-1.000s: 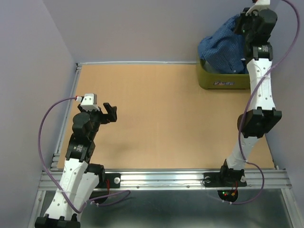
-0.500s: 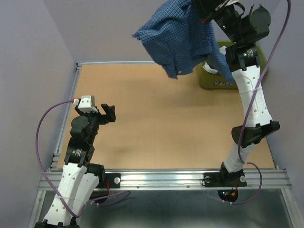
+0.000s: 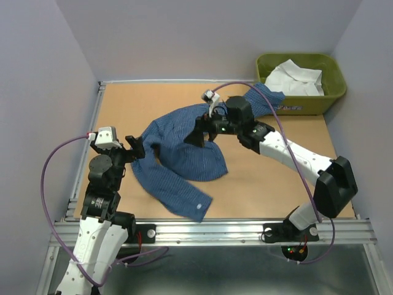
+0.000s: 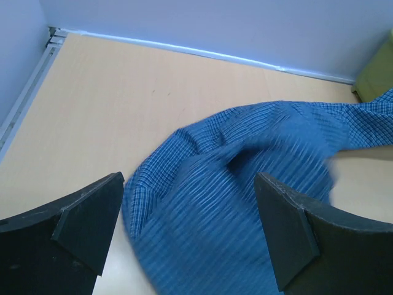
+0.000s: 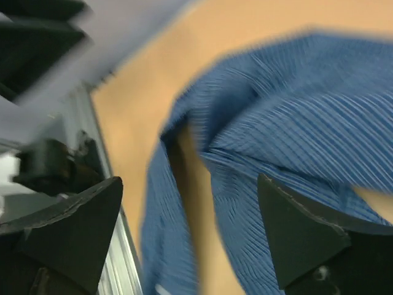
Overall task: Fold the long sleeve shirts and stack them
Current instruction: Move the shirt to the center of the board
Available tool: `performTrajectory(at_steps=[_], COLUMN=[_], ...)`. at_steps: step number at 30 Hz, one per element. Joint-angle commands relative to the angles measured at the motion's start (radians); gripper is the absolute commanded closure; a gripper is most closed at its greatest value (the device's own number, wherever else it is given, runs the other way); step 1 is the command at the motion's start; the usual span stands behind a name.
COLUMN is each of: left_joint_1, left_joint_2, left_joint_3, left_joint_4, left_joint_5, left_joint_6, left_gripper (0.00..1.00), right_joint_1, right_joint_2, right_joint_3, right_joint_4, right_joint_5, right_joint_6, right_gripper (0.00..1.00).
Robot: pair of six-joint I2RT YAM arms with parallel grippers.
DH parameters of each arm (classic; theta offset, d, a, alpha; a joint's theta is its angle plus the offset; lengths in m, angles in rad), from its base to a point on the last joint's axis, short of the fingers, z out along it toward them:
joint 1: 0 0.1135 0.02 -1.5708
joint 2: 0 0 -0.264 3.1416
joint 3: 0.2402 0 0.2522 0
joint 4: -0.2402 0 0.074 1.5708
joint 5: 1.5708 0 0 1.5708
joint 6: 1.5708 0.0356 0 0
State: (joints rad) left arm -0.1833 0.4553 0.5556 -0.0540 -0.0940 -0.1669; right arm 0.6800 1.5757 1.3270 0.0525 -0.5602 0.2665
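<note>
I will next grab the blue checked shirt's sleeve trailing toward the tub with my right gripper, near the shirt's body, to fold it inward.
The blue checked long sleeve shirt lies crumpled across the middle of the table, one sleeve trailing toward the tub and another toward the front edge. My right gripper hovers over its middle, open, with only cloth below the spread fingers. At the shirt's left edge my left gripper is open, and the blue cloth lies just ahead of and beneath its fingers. The white long sleeve shirt sits bunched in the tub.
An olive-green tub stands at the back right corner of the table. A metal rail runs along the front edge, and purple walls close in the left, back and right sides.
My right gripper carried the blue shirt up out of the tub, swung it left over the table and opened; the shirt now lies on the table. My left arm barely moved.
</note>
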Motion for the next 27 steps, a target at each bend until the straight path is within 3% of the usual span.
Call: performTrajectory(at_steps=[1, 4, 5, 9, 16, 21, 27], left_joint_1=[-0.005, -0.005, -0.005, -0.007, -0.007, -0.007, -0.007], left_joint_2=[-0.01, -0.006, -0.001, 0.008, 0.014, 0.019, 0.019], left_joint_3=[0.024, 0.024, 0.023, 0.02, 0.017, 0.015, 0.009], left_joint_4=[0.009, 0.013, 0.014, 0.019, 0.023, 0.029, 0.043], left_joint_5=[-0.038, -0.033, -0.027, -0.01, 0.0, 0.016, 0.025], left_joint_6=[-0.008, -0.01, -0.01, -0.014, -0.011, -0.003, 0.007], left_gripper=[0.01, 0.01, 0.01, 0.01, 0.01, 0.01, 0.01], right_joint_1=[-0.019, -0.019, -0.02, -0.084, -0.186, -0.279, -0.286], right_joint_2=[-0.218, -0.269, -0.287, -0.247, -0.082, 0.027, 0.125], right_joint_3=[-0.124, -0.158, -0.167, -0.163, -0.082, 0.009, 0.086], right_joint_4=[-0.109, -0.204, -0.215, -0.279, -0.292, -0.289, -0.29], right_joint_5=[0.284, 0.526, 0.684, 0.885, 0.937, 0.827, 0.714], right_joint_6=[-0.056, -0.102, -0.134, -0.165, -0.257, -0.452, -0.706], right_gripper=[0.04, 0.0, 0.0, 0.0, 0.0, 0.0, 0.0])
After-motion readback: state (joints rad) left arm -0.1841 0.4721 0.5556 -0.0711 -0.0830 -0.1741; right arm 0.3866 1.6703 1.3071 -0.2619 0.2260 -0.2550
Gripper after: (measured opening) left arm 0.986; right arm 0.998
